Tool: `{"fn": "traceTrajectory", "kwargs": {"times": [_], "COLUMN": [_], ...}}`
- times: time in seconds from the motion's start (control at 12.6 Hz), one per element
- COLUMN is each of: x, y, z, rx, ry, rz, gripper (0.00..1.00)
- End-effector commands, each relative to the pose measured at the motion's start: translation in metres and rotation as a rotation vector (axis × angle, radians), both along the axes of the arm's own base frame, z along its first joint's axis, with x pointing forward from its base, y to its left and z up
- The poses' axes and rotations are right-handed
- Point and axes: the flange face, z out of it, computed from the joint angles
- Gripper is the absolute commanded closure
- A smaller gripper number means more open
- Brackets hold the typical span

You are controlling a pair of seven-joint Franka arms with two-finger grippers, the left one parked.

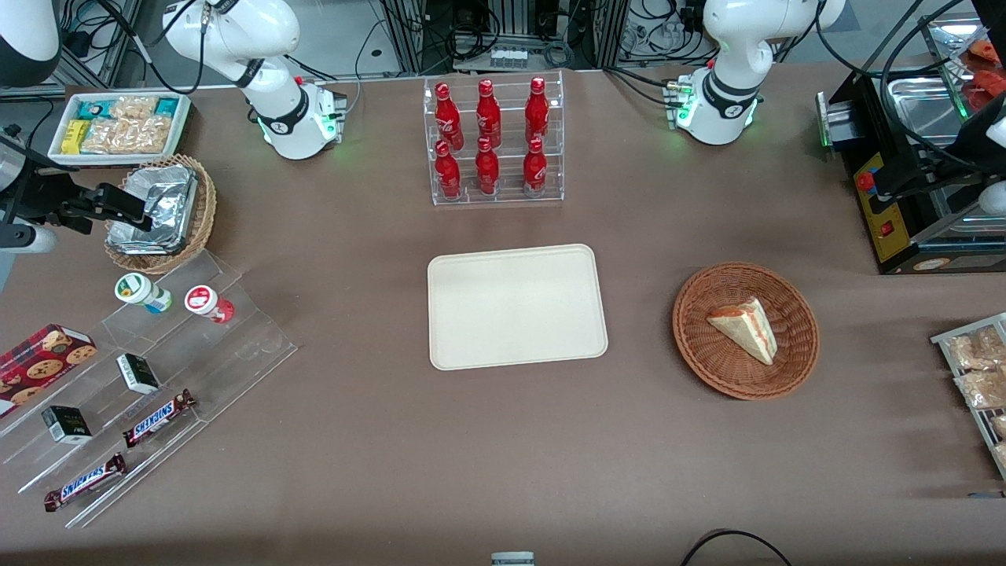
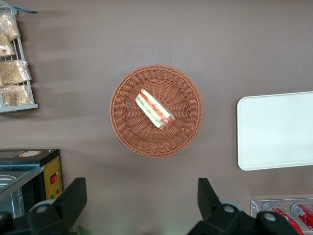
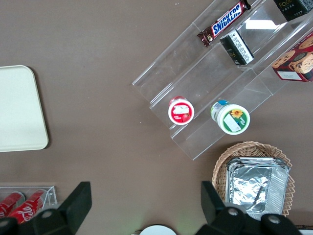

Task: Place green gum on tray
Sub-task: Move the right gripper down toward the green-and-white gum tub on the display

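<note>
My gripper is going to put the green gum on the cream-beige tray [image 1: 515, 306], so it should next grab the gum by its labelled body [image 1: 159, 300].
The green gum [image 1: 142, 292] is a small white bottle with a green-and-white lid. It stands on the top step of a clear acrylic stand, beside a red-lidded bottle [image 1: 207, 303]. Both also show in the right wrist view, the green gum [image 3: 231, 116] and the red-lidded bottle [image 3: 181, 110]. The cream-beige tray [image 1: 515, 306] lies bare at the table's middle; its corner shows in the right wrist view [image 3: 19, 107]. My gripper [image 1: 135, 209] hovers high over the foil basket, farther from the front camera than the gum. In the wrist view it [image 3: 145, 198] is open wide and empty.
The acrylic stand [image 1: 220, 354] also holds Snickers bars [image 1: 157, 417], small dark boxes and a cookie box [image 1: 43, 358]. A wicker basket [image 1: 207, 208] holds foil containers, with a white snack bin [image 1: 185, 118] farther back. A cola bottle rack [image 1: 495, 196] and a sandwich basket [image 1: 692, 346] stand near the tray.
</note>
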Motion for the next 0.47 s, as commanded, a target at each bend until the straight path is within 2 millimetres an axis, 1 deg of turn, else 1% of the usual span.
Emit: {"fn": "traceTrajectory", "kwargs": {"times": [0.0, 0.16, 0.24, 0.4], "x": [0.003, 0.004, 0.006, 0.003], "y": [-0.004, -0.004, -0.004, -0.011], "z": [0.004, -0.004, -0.011, -0.031], "rx": [-0.014, -0.015, -0.018, -0.014], "ry": [0.005, 0.019, 0.034, 0.043], "rz": [-0.023, -0.021, -0.012, -0.021], "gripper": [0.01, 0.00, 0.01, 0.00]}}
